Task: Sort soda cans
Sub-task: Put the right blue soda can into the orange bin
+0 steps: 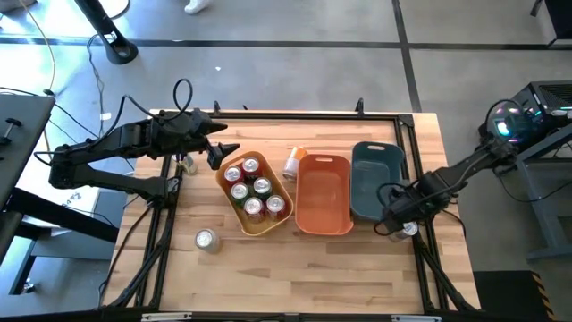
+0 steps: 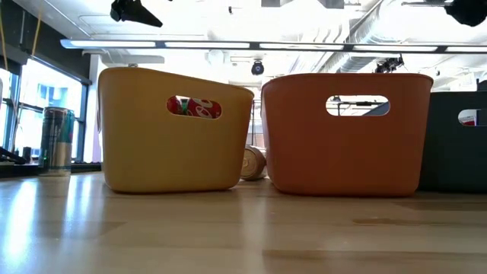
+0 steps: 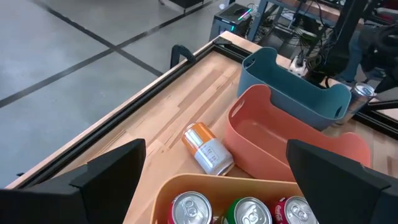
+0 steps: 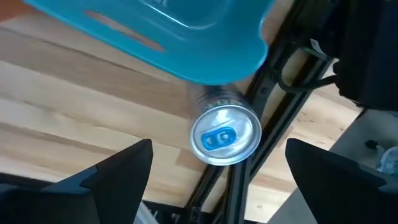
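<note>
My right gripper will next grab the silver can by its body, below the can's top rim (image 4: 217, 98), to sort the can by the teal bin.
Several soda cans (image 1: 254, 188), red and green, stand upright in the yellow bin (image 1: 234, 213). An orange-and-white can (image 3: 208, 149) lies on its side on the table beyond that bin. A silver can (image 1: 206, 239) stands alone near the table's left front. Another silver can (image 4: 225, 137) stands upright between the teal bin (image 4: 155, 37) and the table's right frame rail. My right gripper (image 4: 217, 146) hangs open above it, pointing down, fingers on either side and apart from it. My left gripper (image 3: 216, 146) hovers open over the yellow bin's far corner.
An orange bin (image 1: 304, 210) stands between the yellow and teal bins, with nothing showing inside it. The black frame rail (image 4: 249, 155) runs close beside the silver can under my right gripper. Bare wood lies along the table's near edge (image 1: 295, 277).
</note>
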